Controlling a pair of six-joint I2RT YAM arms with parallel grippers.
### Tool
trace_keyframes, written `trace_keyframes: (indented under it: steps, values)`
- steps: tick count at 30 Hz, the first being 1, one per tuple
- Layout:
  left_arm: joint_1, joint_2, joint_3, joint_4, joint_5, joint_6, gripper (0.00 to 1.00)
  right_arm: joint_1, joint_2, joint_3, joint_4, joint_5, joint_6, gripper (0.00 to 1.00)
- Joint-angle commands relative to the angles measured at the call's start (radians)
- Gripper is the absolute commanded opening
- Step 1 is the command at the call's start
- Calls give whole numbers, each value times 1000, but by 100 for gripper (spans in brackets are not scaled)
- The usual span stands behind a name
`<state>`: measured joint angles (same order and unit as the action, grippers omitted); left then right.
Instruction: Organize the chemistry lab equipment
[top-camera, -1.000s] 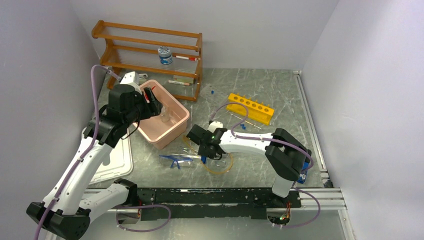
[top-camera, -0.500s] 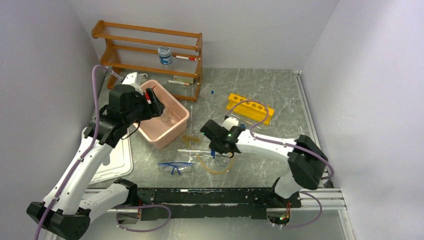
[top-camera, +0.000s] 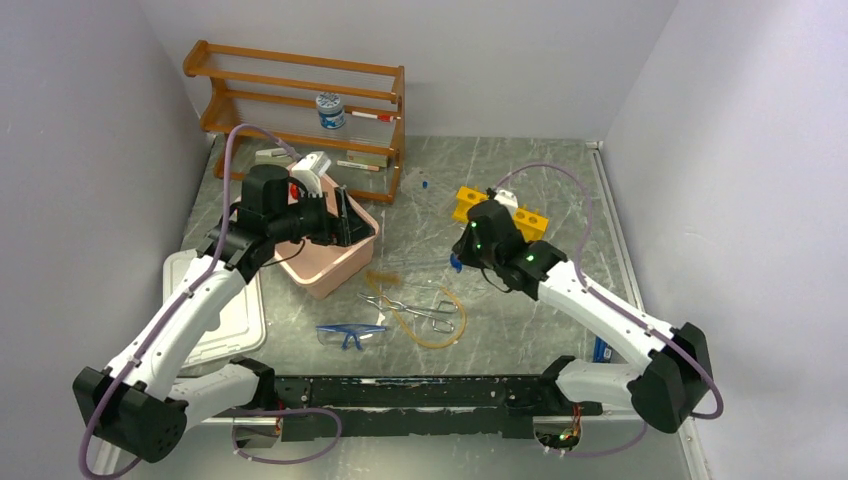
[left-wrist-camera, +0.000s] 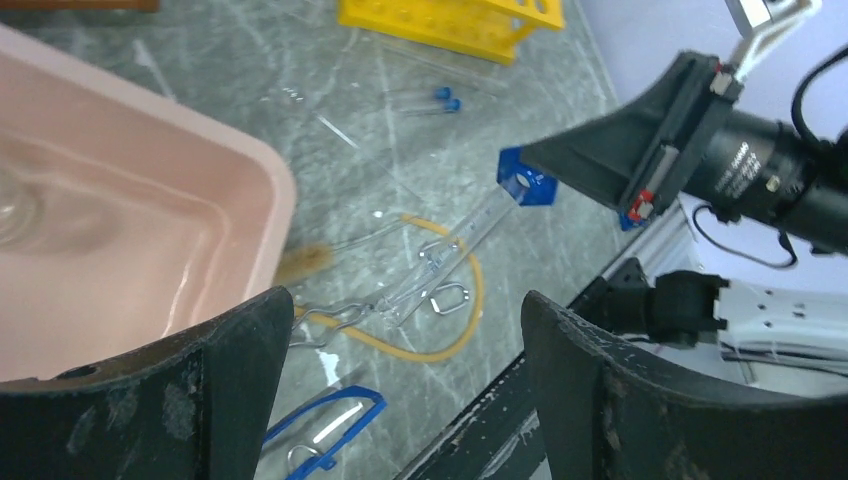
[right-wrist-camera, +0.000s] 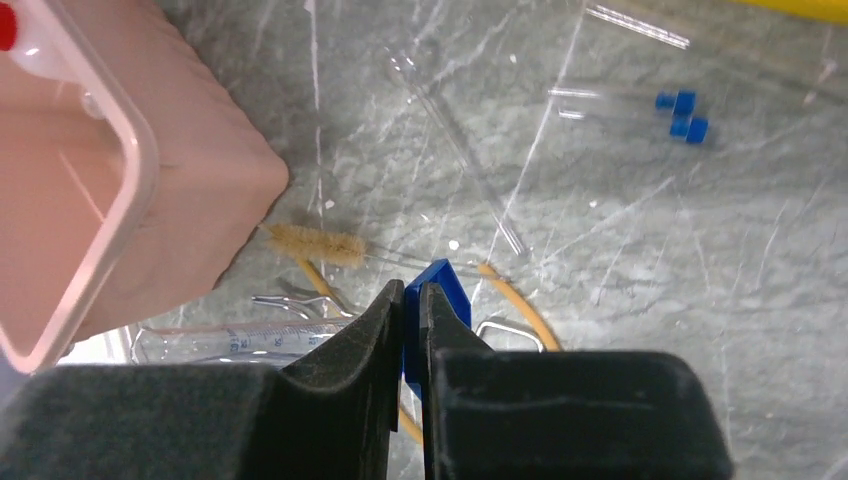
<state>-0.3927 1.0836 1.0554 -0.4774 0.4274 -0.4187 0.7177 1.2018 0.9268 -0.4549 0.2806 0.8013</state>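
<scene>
Next, the left gripper grabs the graduated cylinder (right-wrist-camera: 440, 285) by its clear tube near the held blue base, to take it over into the bin.
My right gripper (top-camera: 462, 258) is shut on the blue base of a clear graduated cylinder (right-wrist-camera: 440, 285) and holds it above the table; the left wrist view shows the cylinder (left-wrist-camera: 470, 230) hanging slanted. My left gripper (top-camera: 345, 218) is open and empty over the right rim of the pink bin (top-camera: 335, 262). Metal tongs (top-camera: 405, 305), amber tubing (top-camera: 445, 328) and blue-framed goggles (top-camera: 352, 334) lie on the table in front. The yellow holed rack (top-camera: 505, 215) lies behind the right gripper. Two blue-capped tubes (right-wrist-camera: 680, 112) lie near it. The squeeze bottle's red nozzle (right-wrist-camera: 8, 30) shows in the bin.
A wooden shelf rack (top-camera: 300, 100) with a small jar (top-camera: 330, 110) stands at the back left. A white lid (top-camera: 225, 320) lies left of the bin. A bristle brush (right-wrist-camera: 315, 243) and thin glass rods (right-wrist-camera: 470, 170) lie between the bin and the rack.
My right gripper has lifted the cylinder off the table and carried it back and right toward the yellow rack. My left gripper has swung right across the bin.
</scene>
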Motion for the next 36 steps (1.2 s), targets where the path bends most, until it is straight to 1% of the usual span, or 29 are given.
trace_keyframes:
  steps: [1,4,7,10,13,17,22,25,27,30,31,33,36]
  values:
    - [-10,-8,-24,151,141,-48,88,-62,-49,16,70,-157,-191,8]
    - [-14,8,-31,170,144,-101,89,-90,-57,8,123,-264,-214,7]
    - [-35,37,-57,193,219,-133,89,-100,-61,4,192,-374,-219,7]
    - [-79,65,-93,206,269,-125,87,-100,-49,15,256,-475,-246,7]
    - [-135,110,-73,170,298,-89,84,-98,-21,54,268,-541,-301,6]
    - [-182,159,-38,169,343,-91,76,-98,16,106,271,-616,-374,6]
    - [-183,187,-37,199,347,-137,60,-97,54,158,254,-673,-458,6]
    - [-184,207,-27,200,344,-147,49,-97,72,177,237,-686,-496,7]
    - [-184,218,-13,187,332,-141,46,-96,81,189,228,-703,-519,7]
    - [-184,232,9,170,319,-133,52,-93,94,204,219,-723,-547,7]
    - [-184,236,15,167,313,-130,52,-91,98,207,215,-724,-552,7]
    - [-184,243,26,152,297,-117,49,-90,107,211,213,-726,-558,7]
    - [-184,243,32,142,282,-101,37,-89,112,211,221,-729,-556,7]
